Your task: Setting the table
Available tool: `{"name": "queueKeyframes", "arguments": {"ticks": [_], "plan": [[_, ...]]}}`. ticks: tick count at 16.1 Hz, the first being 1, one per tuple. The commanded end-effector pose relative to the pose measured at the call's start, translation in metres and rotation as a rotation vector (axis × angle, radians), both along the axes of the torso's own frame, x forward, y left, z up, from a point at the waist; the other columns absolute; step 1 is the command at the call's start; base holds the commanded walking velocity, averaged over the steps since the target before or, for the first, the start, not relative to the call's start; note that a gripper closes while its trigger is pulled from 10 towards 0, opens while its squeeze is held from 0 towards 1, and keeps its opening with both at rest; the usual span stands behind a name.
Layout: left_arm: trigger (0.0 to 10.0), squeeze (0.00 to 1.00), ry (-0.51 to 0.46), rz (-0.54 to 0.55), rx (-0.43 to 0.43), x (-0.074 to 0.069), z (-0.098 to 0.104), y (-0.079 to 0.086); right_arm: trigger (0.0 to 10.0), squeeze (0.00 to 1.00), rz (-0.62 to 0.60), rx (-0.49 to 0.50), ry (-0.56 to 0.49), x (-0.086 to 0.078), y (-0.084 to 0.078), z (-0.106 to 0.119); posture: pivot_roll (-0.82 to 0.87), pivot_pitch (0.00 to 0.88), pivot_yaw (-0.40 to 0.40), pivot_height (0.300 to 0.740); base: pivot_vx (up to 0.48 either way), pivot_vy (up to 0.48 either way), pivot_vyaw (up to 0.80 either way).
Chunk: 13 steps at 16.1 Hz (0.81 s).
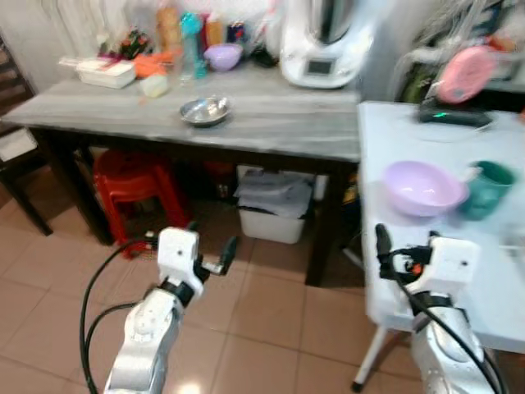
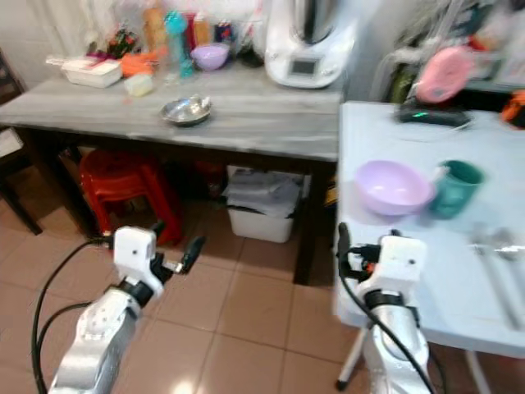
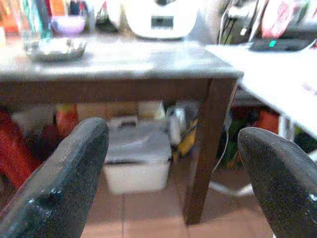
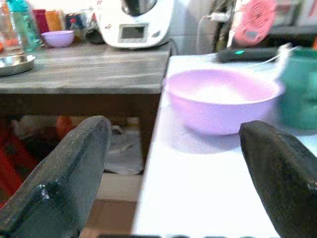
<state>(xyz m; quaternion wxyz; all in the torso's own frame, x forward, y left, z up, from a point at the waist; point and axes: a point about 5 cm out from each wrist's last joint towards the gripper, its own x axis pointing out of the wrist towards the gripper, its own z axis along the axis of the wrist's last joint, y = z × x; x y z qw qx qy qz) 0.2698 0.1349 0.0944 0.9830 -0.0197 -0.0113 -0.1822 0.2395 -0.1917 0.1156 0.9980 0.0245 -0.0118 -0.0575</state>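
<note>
The light purple bowl should be grabbed next by its rim (image 1: 399,184) (image 4: 173,90) with my right gripper to set the table.
A light purple bowl (image 1: 422,187) stands near the left edge of the white table (image 1: 385,271) on my right. A green cup (image 1: 488,189) sits close beside it, and some cutlery (image 2: 492,246) lies nearer me on the same table. My right gripper (image 4: 174,126) is held open at that table's edge, a short way in front of the bowl, with nothing between its fingers. My left gripper (image 3: 173,134) is open and empty too, raised over the tiled floor and facing the dark-legged grey table (image 1: 271,123). On that table are a steel bowl (image 1: 204,110) and a small purple bowl (image 1: 222,56).
A white kitchen appliance (image 1: 324,41), bottles and containers crowd the back of the grey table. Below it stand a red stool (image 1: 131,185) and a white bin (image 1: 273,209). A pink fan (image 1: 466,74) and a black device (image 1: 453,115) sit at the white table's far end.
</note>
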Motion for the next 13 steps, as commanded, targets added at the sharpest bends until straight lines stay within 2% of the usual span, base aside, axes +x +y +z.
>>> {"name": "queueKeyframes", "arguments": {"ticks": [1,10,13], "plan": [[10.0,0.00,0.013,0.025,0.020,-0.0012,-0.0027,0.0090,10.0,0.00,0.019,0.017,0.000,0.0022,0.0068,-0.0004,-0.01,0.000,0.022,0.740,0.000,-0.428,0.00],[10.0,0.00,0.014,0.018,0.015,-0.0004,-0.0031,0.0060,10.0,0.00,0.003,0.008,-0.006,0.0055,0.0057,0.0006,-0.02,0.000,0.023,0.740,0.000,-0.425,0.00],[10.0,0.00,0.000,0.004,-0.015,0.0010,-0.0009,0.0055,10.0,0.00,0.017,-0.011,-0.017,0.0066,0.0073,0.0024,-0.02,0.000,0.023,0.740,0.000,0.000,0.00]]}}
